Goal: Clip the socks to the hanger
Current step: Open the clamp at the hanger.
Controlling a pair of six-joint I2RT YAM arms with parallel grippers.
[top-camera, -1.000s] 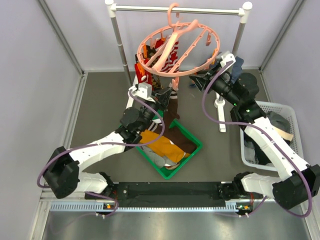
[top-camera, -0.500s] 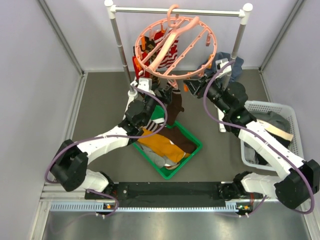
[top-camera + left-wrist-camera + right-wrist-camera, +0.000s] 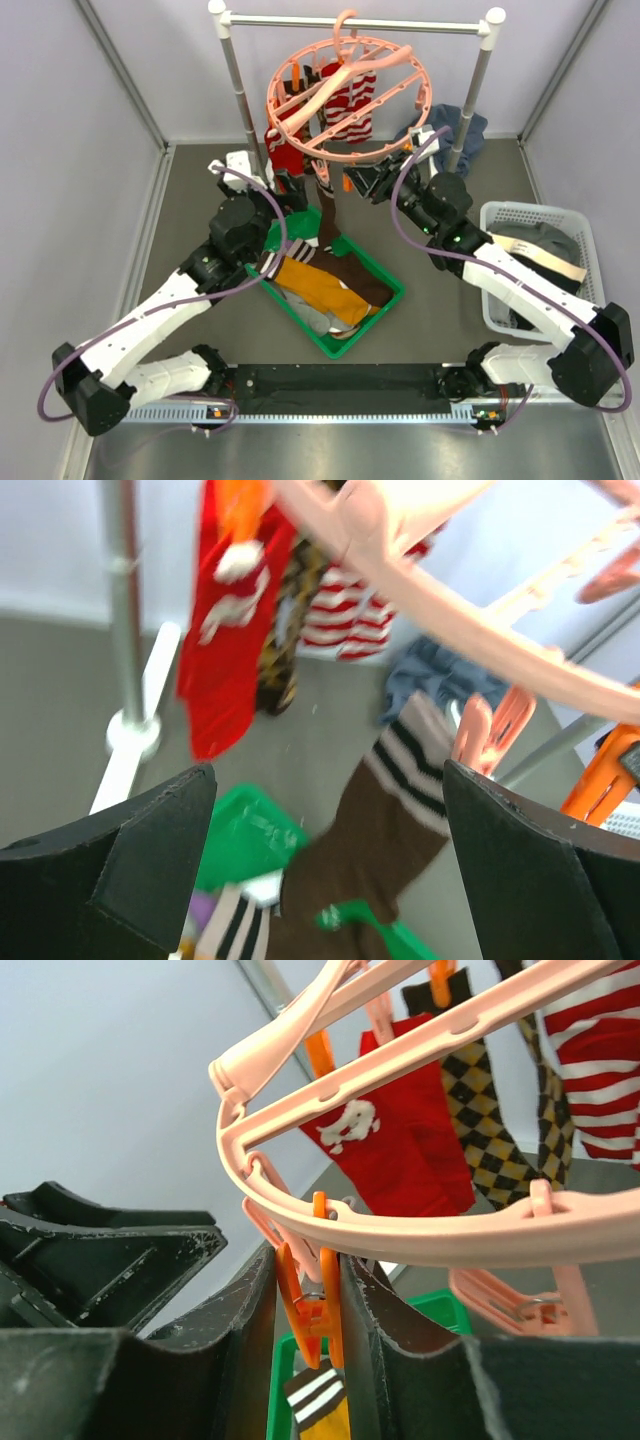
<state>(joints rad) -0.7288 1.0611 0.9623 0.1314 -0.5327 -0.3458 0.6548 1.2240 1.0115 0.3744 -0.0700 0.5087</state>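
Note:
The brown sock in the green tray (image 3: pixel 385 300) needs to be clipped to the hanger, so the robot's left gripper should grab it by its striped cuff's edge next.
The pink hanger (image 3: pixel 345 95) hangs from the rail with a red sock (image 3: pixel 285 150), a checked sock (image 3: pixel 490 1110) and a red-and-white striped sock (image 3: pixel 352 105) clipped on. A dark brown sock (image 3: pixel 328 218) with a striped cuff hangs from the hanger's near rim down into the green tray (image 3: pixel 385 300). My left gripper (image 3: pixel 293 190) stands wide open just left of it, holding nothing; in the left wrist view that gripper (image 3: pixel 328 772) frames the brown sock (image 3: pixel 400 820). My right gripper (image 3: pixel 362 183) is shut on an orange clip (image 3: pixel 318 1305) under the ring (image 3: pixel 420 1225).
The silver rail (image 3: pixel 350 18) stands on two posts (image 3: pixel 236 95) behind the hanger. More socks, among them a mustard one (image 3: pixel 315 285), lie in the tray. A white basket (image 3: pixel 590 235) of garments sits at the right. A blue-grey cloth (image 3: pixel 455 125) lies on the floor by the right post.
My left gripper opened, let go of the brown sock and drew back to the left. The hanger swung left, and my right gripper moved left with its clip.

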